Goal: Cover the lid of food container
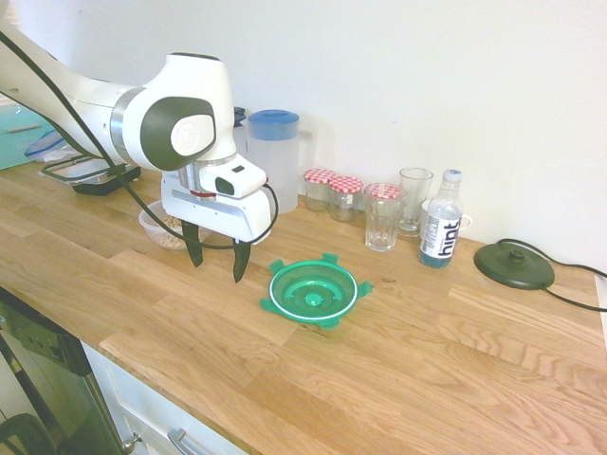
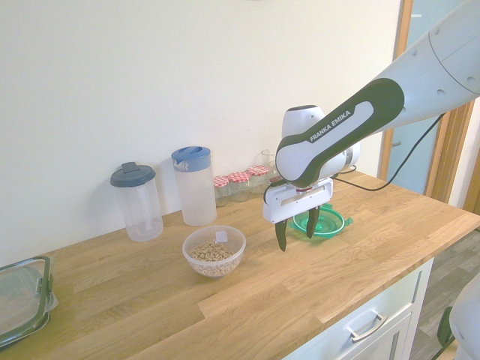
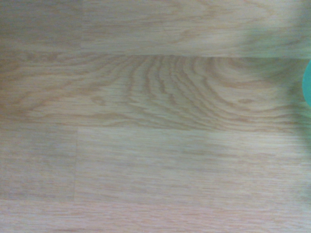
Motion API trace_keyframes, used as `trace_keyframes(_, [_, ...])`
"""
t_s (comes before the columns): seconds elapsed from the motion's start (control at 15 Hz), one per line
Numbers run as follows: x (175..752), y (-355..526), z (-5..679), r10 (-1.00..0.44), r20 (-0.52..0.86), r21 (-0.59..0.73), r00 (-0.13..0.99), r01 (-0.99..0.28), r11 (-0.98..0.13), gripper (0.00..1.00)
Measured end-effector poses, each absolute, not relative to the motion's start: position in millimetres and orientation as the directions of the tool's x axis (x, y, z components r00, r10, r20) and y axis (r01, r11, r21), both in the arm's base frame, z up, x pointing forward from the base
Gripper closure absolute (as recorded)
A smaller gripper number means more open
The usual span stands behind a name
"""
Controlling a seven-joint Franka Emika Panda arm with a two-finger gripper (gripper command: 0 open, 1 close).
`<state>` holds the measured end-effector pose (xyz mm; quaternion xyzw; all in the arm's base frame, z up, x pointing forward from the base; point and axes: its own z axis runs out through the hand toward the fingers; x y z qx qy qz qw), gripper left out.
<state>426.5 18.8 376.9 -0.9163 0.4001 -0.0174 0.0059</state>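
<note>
The green lid is wider than the robot's open fingers, so the gripper will next pick up the lid by its thin outer edge (image 1: 280, 273).
The round green lid (image 1: 313, 292) lies flat on the wooden counter, its clip tabs sticking out; it also shows behind the fingers as the lid (image 2: 330, 223), and a green sliver of the lid (image 3: 307, 82) sits at the wrist picture's edge. The food container (image 2: 214, 250), a clear round bowl of beige grains, stands uncovered on the counter; the arm partly hides the container (image 1: 161, 227). My gripper (image 1: 215, 259), also the gripper (image 2: 295, 229), hangs open and empty just above the wood, between the bowl and the lid, touching neither.
Along the wall stand two clear jugs (image 2: 193, 186), (image 2: 137, 201), red-checked jars (image 1: 332, 192), two glasses (image 1: 382, 216), a water bottle (image 1: 440, 229) and a black disc (image 1: 513, 264). A black-rimmed rectangular container (image 2: 22, 298) sits at the counter's far end. The counter edge (image 1: 190, 398) runs along the front.
</note>
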Motion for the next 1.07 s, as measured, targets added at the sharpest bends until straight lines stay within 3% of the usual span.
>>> trace_keyframes(0.33, [437.5, 1.1, 408.4, -0.713, -0.032, -0.088, 0.700, -0.713, -0.696, 0.00])
trace_keyframes(0.67, [450.1, -97.7, 463.6, -0.638, -0.198, -0.255, 0.744, -0.668, -0.700, 0.00])
trace_keyframes(1.07, [457.8, -239.6, 424.0, -0.613, -0.386, -0.357, 0.689, -0.725, -0.589, 0.00])
